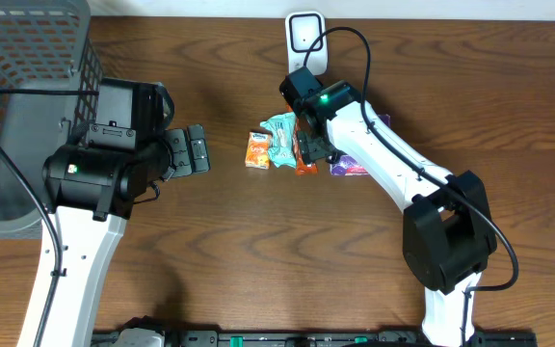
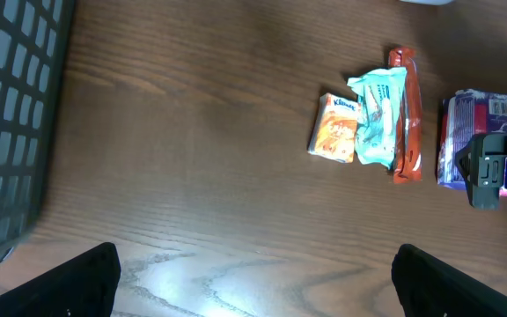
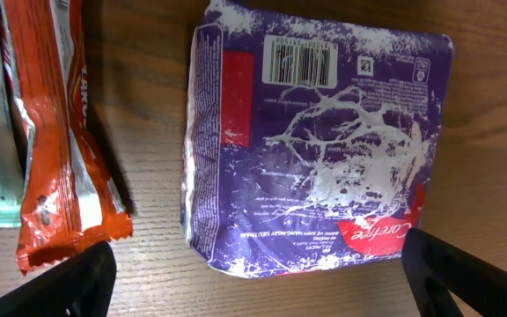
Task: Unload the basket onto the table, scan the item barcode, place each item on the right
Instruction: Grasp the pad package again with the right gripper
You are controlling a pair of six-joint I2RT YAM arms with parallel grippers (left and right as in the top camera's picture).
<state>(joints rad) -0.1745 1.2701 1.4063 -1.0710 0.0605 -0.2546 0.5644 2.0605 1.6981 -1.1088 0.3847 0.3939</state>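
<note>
My right gripper pinches the purple Carefree pack at its near edge (image 3: 304, 236) next, away from the barcode (image 3: 299, 62), to turn it over with its barcode uncovered for scanning.
Four items lie mid-table: an orange tissue pack (image 1: 257, 149), a teal packet (image 1: 281, 137), an orange-red bar (image 1: 303, 159) and a purple Carefree pack (image 1: 350, 166). In the right wrist view the purple pack (image 3: 315, 141) lies flat with its barcode (image 3: 299, 62) facing up, and the orange-red bar (image 3: 55, 132) lies to its left. My right gripper (image 3: 262, 286) hovers open just over the pack's near edge, one finger either side, holding nothing. My left gripper (image 2: 253, 282) is open and empty over bare wood, well short of the tissue pack (image 2: 335, 128). The white scanner (image 1: 304, 39) stands at the back edge.
A dark mesh basket (image 1: 27, 96) fills the far left corner beside my left arm. The right arm's black cable (image 1: 364, 67) loops over the table near the scanner. The wood table (image 1: 229, 241) holds the four items between the two arms.
</note>
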